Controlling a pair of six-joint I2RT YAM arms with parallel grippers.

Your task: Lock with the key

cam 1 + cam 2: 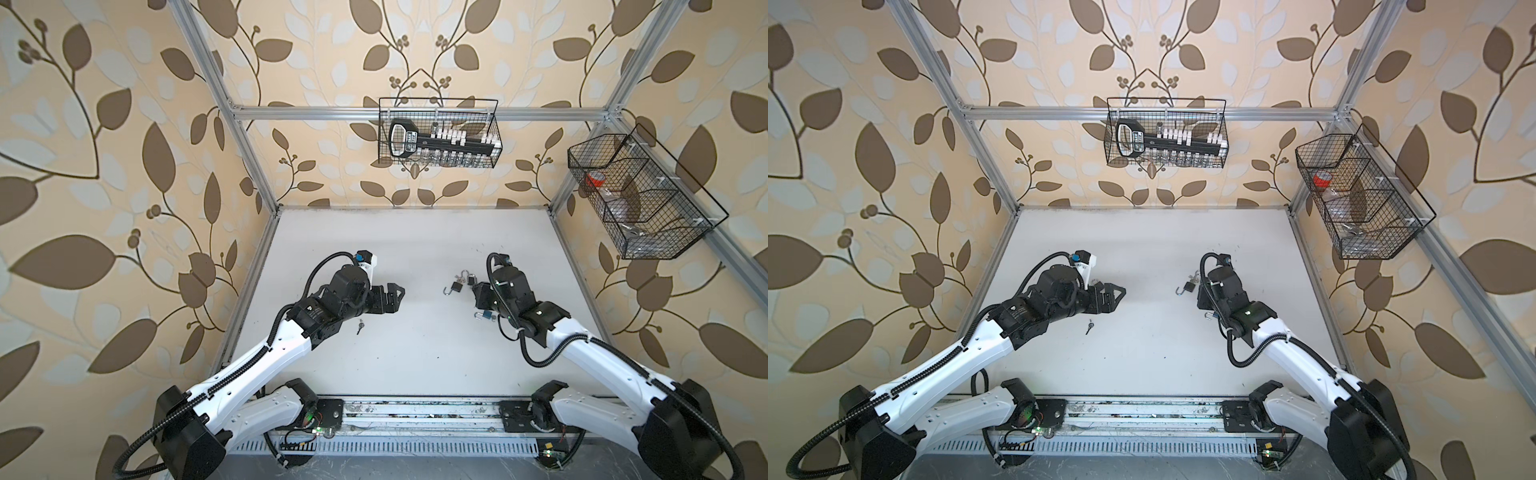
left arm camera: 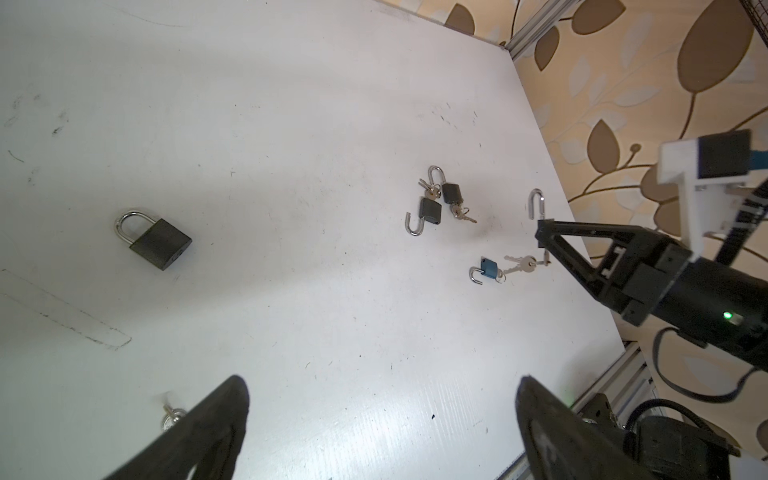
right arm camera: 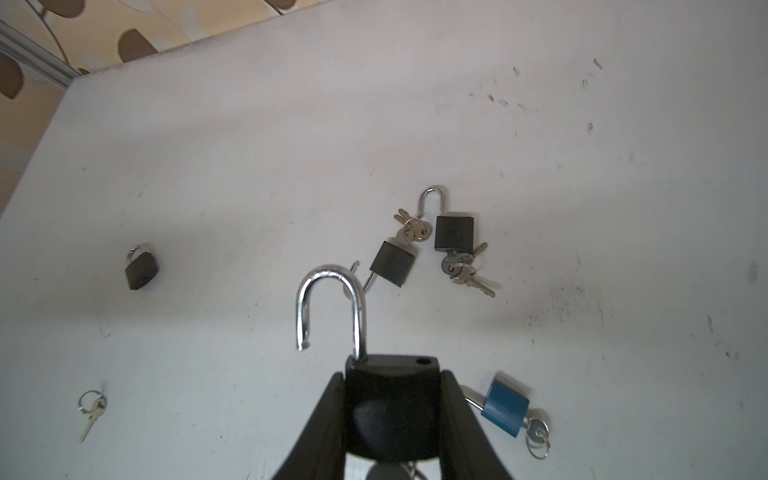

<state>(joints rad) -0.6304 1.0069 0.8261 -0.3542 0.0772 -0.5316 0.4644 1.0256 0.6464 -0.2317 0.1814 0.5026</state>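
The black padlock needs to be grabbed next by its silver shackle [image 3: 328, 307] with my left gripper, so that the key under the padlock's body stays free to lock.
My right gripper [image 3: 392, 374] is shut on the body of a black padlock [image 3: 390, 407]. Its silver shackle [image 3: 328, 307] is swung open and points away from the wrist. A key head [image 3: 384, 469] shows under the body. In the left wrist view the same shackle [image 2: 536, 203] sticks out past the right gripper [image 2: 544, 241]. My left gripper [image 2: 382, 386] hangs open and empty over the table, left of centre in both top views [image 1: 395, 297]. A loose key on a ring [image 1: 360, 327] lies just beneath it, seen again as the key [image 3: 91, 411].
Two small black padlocks [image 2: 430, 210] [image 2: 451, 193] lie open with keys beside the right gripper. A blue padlock [image 3: 505, 409] with keys lies close by. A shut black padlock [image 2: 160, 243] lies apart. Wire baskets hang on the back wall [image 1: 438, 133] and right side [image 1: 640, 195].
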